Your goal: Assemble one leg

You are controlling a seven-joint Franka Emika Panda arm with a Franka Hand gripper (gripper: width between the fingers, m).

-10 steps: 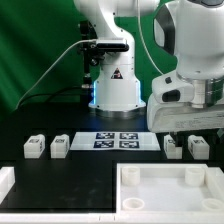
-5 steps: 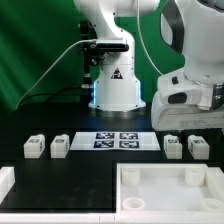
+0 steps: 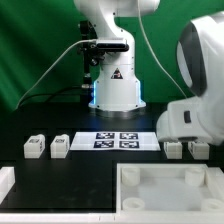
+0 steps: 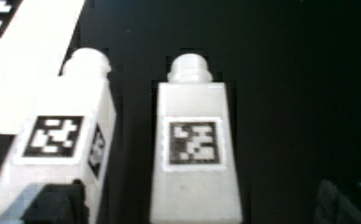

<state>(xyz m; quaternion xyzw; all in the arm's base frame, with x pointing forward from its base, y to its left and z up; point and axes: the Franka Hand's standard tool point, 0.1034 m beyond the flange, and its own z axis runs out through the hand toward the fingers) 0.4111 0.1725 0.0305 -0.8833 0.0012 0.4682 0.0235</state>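
My gripper's fingers hang above the white leg point(image 4: 193, 176) in the wrist view, so my gripper lowers first and only then closes on the leg.
Four small white legs with tags lie on the black table. Two lie at the exterior view's left point(image 3: 35, 147) point(image 3: 60, 146) and two at its right point(image 3: 174, 148) point(image 3: 198, 148). The arm's large white hand point(image 3: 195, 110) hangs over the right pair and hides the fingers there. In the wrist view one leg point(image 4: 195, 140) lies lengthwise between my open gripper point(image 4: 198, 205). Its dark fingertips point(image 4: 44, 205) stand on either side of the leg, apart from it. A second leg point(image 4: 61, 135) lies close beside the first.
The marker board point(image 3: 120, 139) lies between the two pairs of legs. A large white square panel with a raised rim point(image 3: 165, 185) sits at the front. A white part point(image 3: 5, 180) shows at the front left edge. The robot base point(image 3: 115, 85) stands behind.
The arm's hand has moved toward the exterior view's right and down, now low over the right pair of legs. The legs and panel have not moved.
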